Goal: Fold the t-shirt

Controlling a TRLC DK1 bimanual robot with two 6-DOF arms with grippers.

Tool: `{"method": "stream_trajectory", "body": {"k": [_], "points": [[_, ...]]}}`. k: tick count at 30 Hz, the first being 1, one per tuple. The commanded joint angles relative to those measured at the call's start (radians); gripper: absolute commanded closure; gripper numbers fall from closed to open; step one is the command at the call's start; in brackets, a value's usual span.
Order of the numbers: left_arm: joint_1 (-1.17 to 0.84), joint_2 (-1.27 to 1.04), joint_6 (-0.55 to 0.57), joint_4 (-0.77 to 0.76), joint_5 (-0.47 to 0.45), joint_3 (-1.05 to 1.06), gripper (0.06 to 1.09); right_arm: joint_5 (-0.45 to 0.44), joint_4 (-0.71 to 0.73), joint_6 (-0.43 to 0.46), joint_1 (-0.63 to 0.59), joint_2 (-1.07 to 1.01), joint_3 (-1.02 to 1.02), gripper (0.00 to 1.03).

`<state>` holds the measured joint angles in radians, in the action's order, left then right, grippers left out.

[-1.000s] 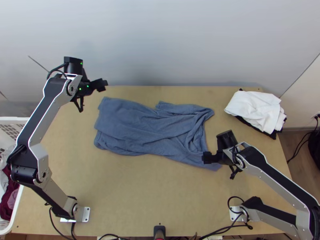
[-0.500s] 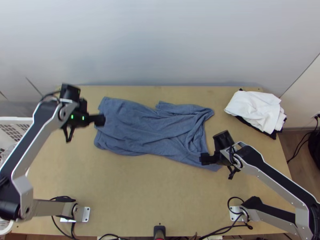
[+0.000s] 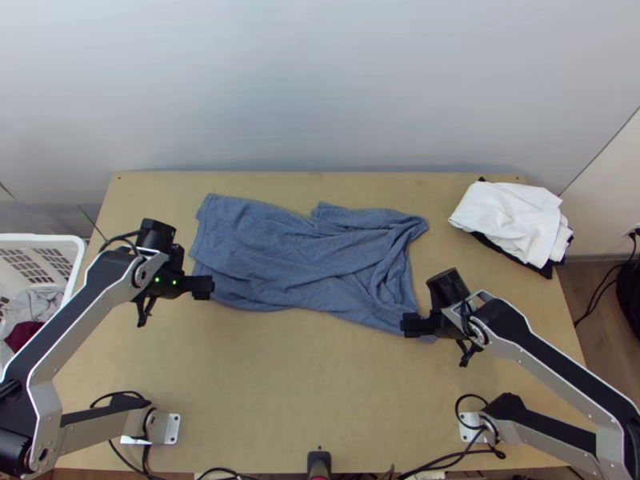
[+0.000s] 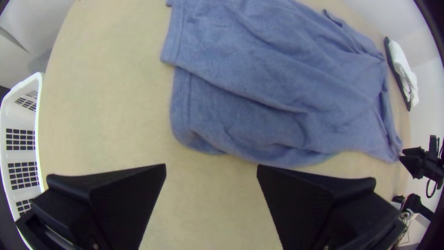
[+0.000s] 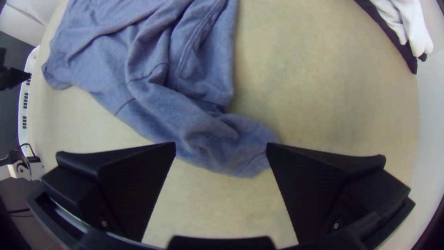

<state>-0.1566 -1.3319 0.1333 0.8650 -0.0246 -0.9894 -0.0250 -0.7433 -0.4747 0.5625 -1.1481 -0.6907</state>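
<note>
I should grab the shirt's sleeve (image 3: 389, 319) with my right gripper next, so that I can spread the blue t-shirt's body (image 3: 276, 258) out flat.
The blue t-shirt (image 3: 296, 256) lies folded over lengthwise and wrinkled across the middle of the table, its layers offset at the left end. In the top view my left gripper (image 3: 210, 287) is at the shirt's lower left corner, and my right gripper (image 3: 406, 325) is over its lower right end. Seen from the left wrist, the left gripper (image 4: 211, 171) is open, with bare table between its fingers and the shirt (image 4: 277, 92) just beyond. In the right wrist view the right gripper (image 5: 221, 150) stands open around the end of a sleeve (image 5: 231, 148), not closed on it.
A white cloth (image 3: 512, 220) lies on a black one (image 3: 547, 270) at the table's back right corner. At the left edge stands a white basket (image 3: 78, 248) with grey and dark red clothes. Bare table (image 3: 304, 384) stretches between the arms' bases.
My left gripper has come from beyond the shirt's upper left corner down along its left end to the lower left corner. My right gripper has shifted only slightly left. The shirt lies unchanged.
</note>
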Motion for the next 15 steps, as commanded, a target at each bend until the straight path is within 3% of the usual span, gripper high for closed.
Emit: {"method": "stream_trajectory", "body": {"k": [1,11,15], "points": [[0.011,-0.027,-0.003,-0.086,0.017,0.072,0.13,0.000,-0.024,-0.048,0.027,0.018,0.002,0.12],[0.037,-0.128,0.002,-0.207,0.068,0.086,0.14,-0.001,-0.033,-0.048,0.025,0.031,0.008,0.12],[0.049,-0.161,0.002,-0.239,0.057,0.087,0.20,-0.003,-0.034,-0.050,0.025,0.031,0.011,0.12]]}}
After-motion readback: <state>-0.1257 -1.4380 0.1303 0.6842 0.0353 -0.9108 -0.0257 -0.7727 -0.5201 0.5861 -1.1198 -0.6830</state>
